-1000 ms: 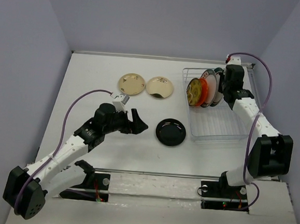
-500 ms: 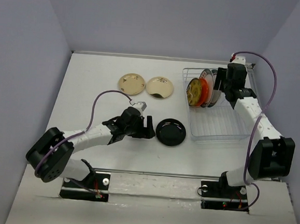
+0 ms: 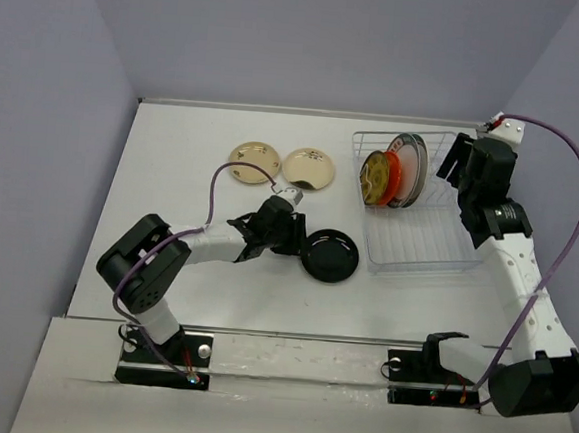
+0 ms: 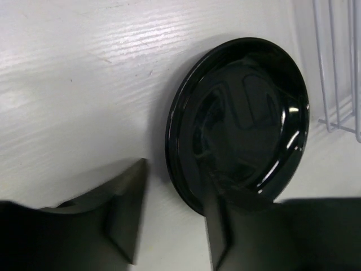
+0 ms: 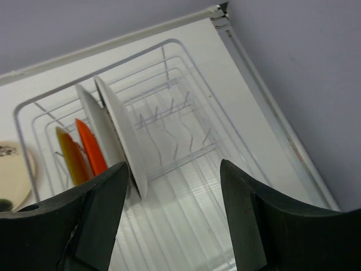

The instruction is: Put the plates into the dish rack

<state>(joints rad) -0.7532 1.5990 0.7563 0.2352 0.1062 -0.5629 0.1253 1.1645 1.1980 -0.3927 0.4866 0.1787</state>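
The robot's right gripper should next grab the black plate [image 3: 330, 255] by its rim facing away from the left gripper, which leaves another edge free to fit a slot.
The glossy black plate [image 3: 330, 255] [image 4: 242, 118] lies flat on the table. My left gripper [image 3: 293, 239] [image 4: 175, 186] is at its left rim. One finger hangs over the plate's inside and the other stands on the table outside, a gap from the rim, so the jaws are open. The white wire dish rack [image 3: 422, 247] [image 5: 169, 113] holds an amber plate [image 3: 374, 178], an orange plate [image 3: 393, 175] and two white teal-rimmed plates [image 3: 411, 166] [image 5: 121, 135] on edge. My right gripper [image 3: 454, 161] [image 5: 174, 169] hovers open and empty above the rack's right side.
Two cream-gold plates [image 3: 252, 163] [image 3: 307, 168] lie flat on the table behind the left gripper. The rack's right half has free slots. The table's right edge rail [image 5: 265, 101] and the wall run close beside the rack.
My left arm reached right to the black plate and its jaws narrowed around the rim. My right gripper let go of the white plate in the rack, opened and drew back to the right.
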